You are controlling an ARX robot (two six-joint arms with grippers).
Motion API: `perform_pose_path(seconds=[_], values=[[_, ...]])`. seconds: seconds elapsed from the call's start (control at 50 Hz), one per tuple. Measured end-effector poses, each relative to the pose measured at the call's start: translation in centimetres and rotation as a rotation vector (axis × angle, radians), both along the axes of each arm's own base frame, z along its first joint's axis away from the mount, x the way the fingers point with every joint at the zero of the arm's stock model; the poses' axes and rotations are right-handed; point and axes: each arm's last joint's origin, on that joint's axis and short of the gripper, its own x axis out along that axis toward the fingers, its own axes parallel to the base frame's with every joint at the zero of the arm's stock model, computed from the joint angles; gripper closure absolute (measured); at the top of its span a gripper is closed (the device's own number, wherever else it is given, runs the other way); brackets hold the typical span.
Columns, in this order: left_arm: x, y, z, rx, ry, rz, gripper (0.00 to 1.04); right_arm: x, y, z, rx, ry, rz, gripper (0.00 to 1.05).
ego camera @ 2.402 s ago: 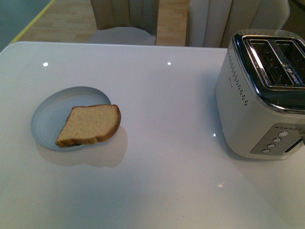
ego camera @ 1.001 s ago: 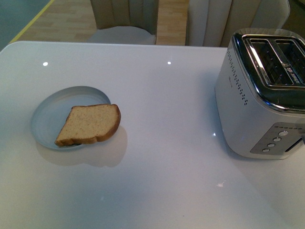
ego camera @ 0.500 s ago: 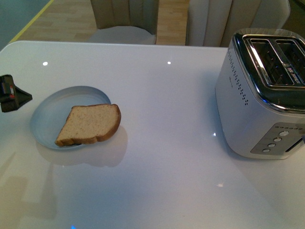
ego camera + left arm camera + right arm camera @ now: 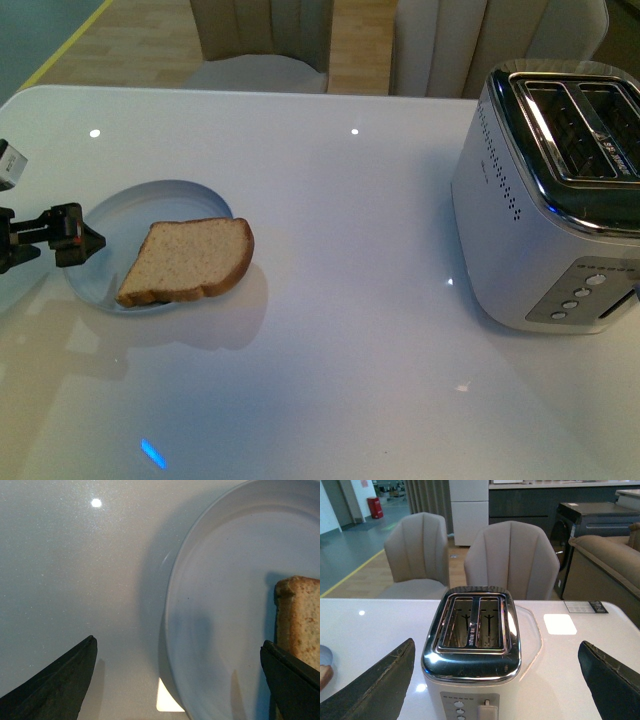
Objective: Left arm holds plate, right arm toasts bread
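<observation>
The plate (image 4: 115,222) is far too wide for my fingers. My left gripper next needs to grab it by its empty rim opposite the bread.
The pale blue plate (image 4: 115,222) lies on the left of the white table, with the slice of brown bread (image 4: 190,262) on it, its domed end overhanging the right rim. My left gripper (image 4: 48,248) is open at the plate's left rim. In the left wrist view its dark fingers (image 4: 60,680) stand wide apart on either side of the rim of the plate (image 4: 225,605), with the bread (image 4: 300,625) by one finger. My right gripper (image 4: 496,645) is open and empty, facing the toaster (image 4: 472,655); it is out of the front view.
The silver two-slot toaster (image 4: 550,200) stands at the table's right, slots empty, lever and buttons on its near face. Beige chairs (image 4: 510,555) stand beyond the table's far edge. The white table (image 4: 350,300) runs between plate and toaster.
My left gripper has come into the front view from the left and moved right to the plate's left rim. Plate, bread and toaster have not moved.
</observation>
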Motion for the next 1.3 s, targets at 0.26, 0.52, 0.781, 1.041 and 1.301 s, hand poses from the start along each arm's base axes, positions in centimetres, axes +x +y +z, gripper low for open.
perform_pose_path(seconds=[0.26, 0.52, 0.781, 1.041, 1.301], values=[[1.3, -0.1, -0.4, 0.003, 0.003, -0.009, 0.07, 0.0, 0.0, 0.0, 0.0, 0.0, 0.0, 0.09], [1.2, 0.0, -0.6, -0.03, 0.005, -0.021, 0.07, 0.0, 0.0, 0.0, 0.0, 0.0, 0.0, 0.09], [1.0, -0.2, -1.0, -0.115, 0.026, -0.062, 0.07, 0.0, 0.0, 0.0, 0.0, 0.0, 0.0, 0.09], [1.2, 0.0, -1.1, -0.132, 0.044, -0.077, 0.07, 0.0, 0.0, 0.0, 0.0, 0.0, 0.0, 0.09], [1.0, 0.0, -1.6, -0.151, 0.068, -0.073, 0.51, 0.0, 0.0, 0.0, 0.0, 0.0, 0.0, 0.09]])
